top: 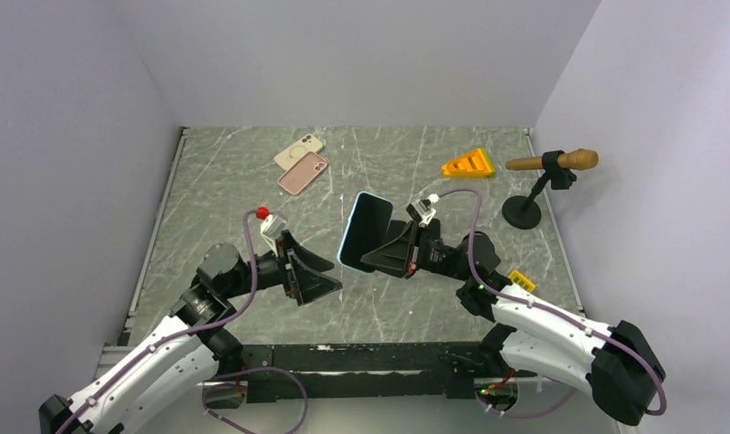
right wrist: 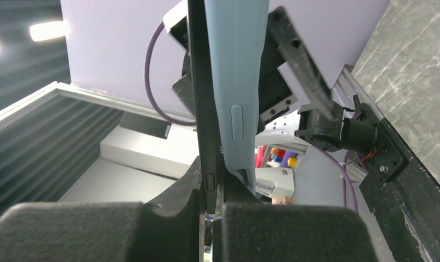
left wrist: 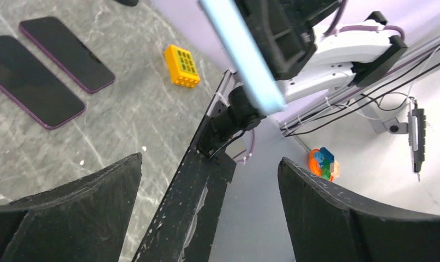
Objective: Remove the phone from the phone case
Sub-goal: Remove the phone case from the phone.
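My left gripper next pinches the light blue case by its long side edge [top: 346, 237] to pull it away from the dark phone [top: 369, 221].
My right gripper [top: 372, 253] holds the phone [top: 365, 231] roughly flat, screen up, above the table's middle. In the right wrist view the gripper [right wrist: 217, 204] is shut on the dark phone [right wrist: 202, 109]. The light blue phone case [right wrist: 235, 82] stands peeled off the phone's lower corner, beside the right pad. My left gripper [top: 329, 276] hangs open just left of the phone, with nothing between its fingers [left wrist: 70, 213]. In the left wrist view the left gripper [left wrist: 211, 161] is apart from the case's blue edge [left wrist: 245, 54], which shows above.
A beige case [top: 299, 149] and a pink case [top: 303, 173] lie at the back. An orange wedge [top: 468, 164] and a microphone on a stand [top: 553, 162] are at the right. Two dark phones [left wrist: 32, 82] and a yellow block [left wrist: 181, 66] lie on the table.
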